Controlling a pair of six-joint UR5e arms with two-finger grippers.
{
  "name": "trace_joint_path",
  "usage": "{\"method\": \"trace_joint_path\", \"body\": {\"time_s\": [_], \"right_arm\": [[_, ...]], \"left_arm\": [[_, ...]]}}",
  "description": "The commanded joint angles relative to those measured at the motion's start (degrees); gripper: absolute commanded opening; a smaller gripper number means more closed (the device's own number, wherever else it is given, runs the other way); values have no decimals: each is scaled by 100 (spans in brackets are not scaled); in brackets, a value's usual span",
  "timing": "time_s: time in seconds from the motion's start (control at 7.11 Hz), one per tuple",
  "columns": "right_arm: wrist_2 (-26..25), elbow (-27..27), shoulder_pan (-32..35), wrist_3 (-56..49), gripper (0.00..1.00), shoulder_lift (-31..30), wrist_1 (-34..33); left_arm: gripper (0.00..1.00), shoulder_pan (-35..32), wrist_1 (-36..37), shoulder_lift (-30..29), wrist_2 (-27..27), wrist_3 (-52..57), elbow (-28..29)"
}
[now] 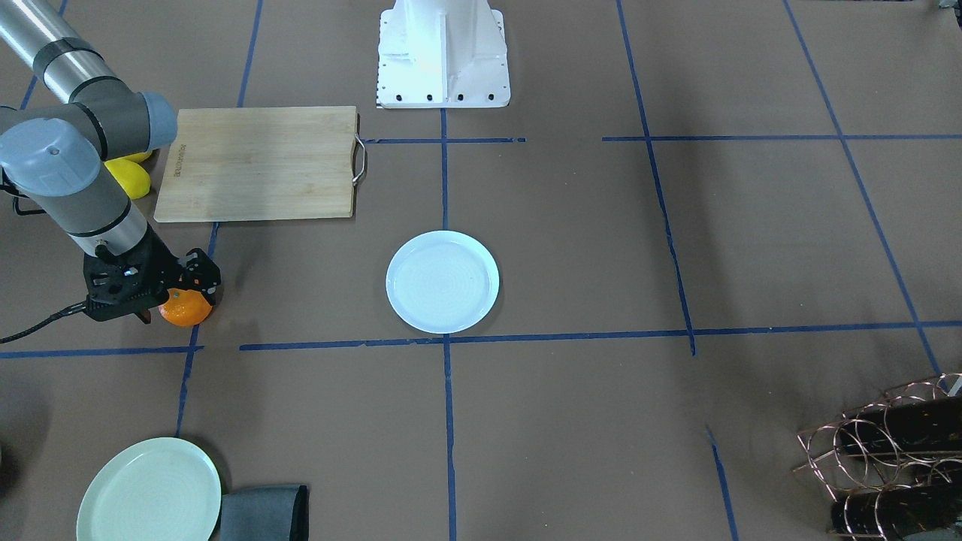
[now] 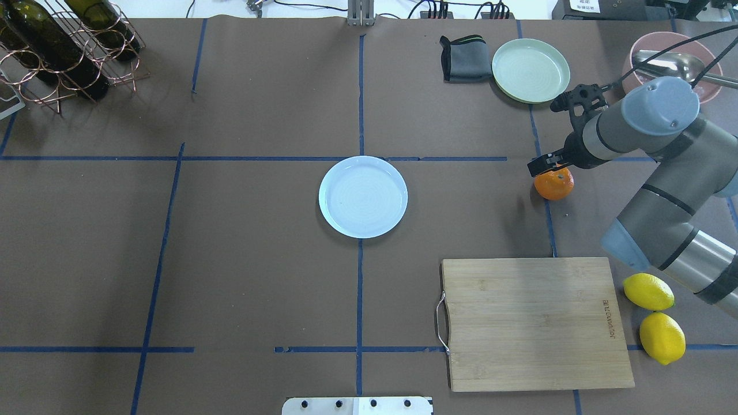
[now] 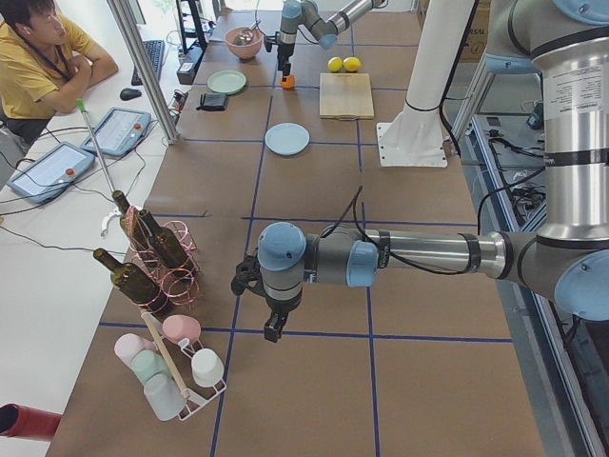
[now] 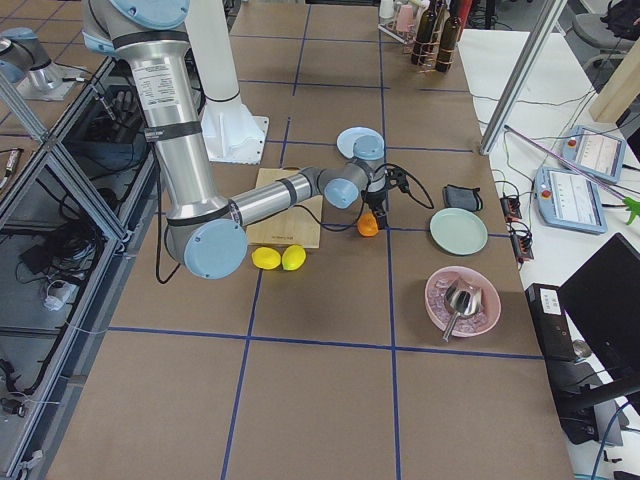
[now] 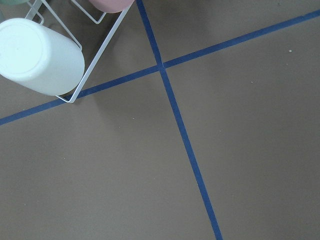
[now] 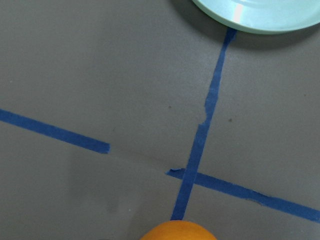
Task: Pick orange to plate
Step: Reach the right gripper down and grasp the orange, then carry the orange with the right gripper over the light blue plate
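The right gripper takes hold of the orange around its round body (image 1: 185,308) next, to set the fruit on the white plate (image 1: 442,281).
The orange (image 2: 554,184) rests on the brown table on a blue tape line, right of centre in the overhead view. My right gripper (image 1: 177,302) is down over the orange (image 1: 186,308), open, one finger (image 1: 144,315) on each side of it. The right wrist view catches only the top of the orange (image 6: 177,231) at its bottom edge. The white plate (image 2: 363,197) lies empty at the table's middle, well to the left of the fruit. My left gripper (image 3: 274,331) hangs over bare table near a cup rack; I cannot tell whether it is open or shut.
A wooden cutting board (image 2: 530,323) and two lemons (image 2: 648,291) lie on the near side of the orange. A pale green plate (image 2: 531,70), grey cloth (image 2: 464,59) and pink bowl (image 2: 671,63) are beyond it. A wine rack (image 2: 57,52) stands far left.
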Motion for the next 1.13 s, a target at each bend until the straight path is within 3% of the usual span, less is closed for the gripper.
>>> {"method": "trace_joint_path", "body": {"time_s": [0.0,0.28,0.42,0.56,0.7,0.99], "right_arm": [[-230,-202,-174,1,100,-7,2],[-240,-220,-245,1,100,28,2],[-240,-203,-272,10,70,45,2],[-231,-176,-263,1,18,46,2],[-231,-54,-263,10,2,63,2],[-231,114,-420,576,7,578,-155]], "left_arm": [[100,-4,0,-8,-9,7,0],[100,5,-9,-8,-9,7,0],[100,-4,-9,-8,-9,7,8],[100,-4,-9,1,-9,7,0],[100,-4,-9,1,-9,7,0],[100,-4,-9,1,-9,7,-9]]}}
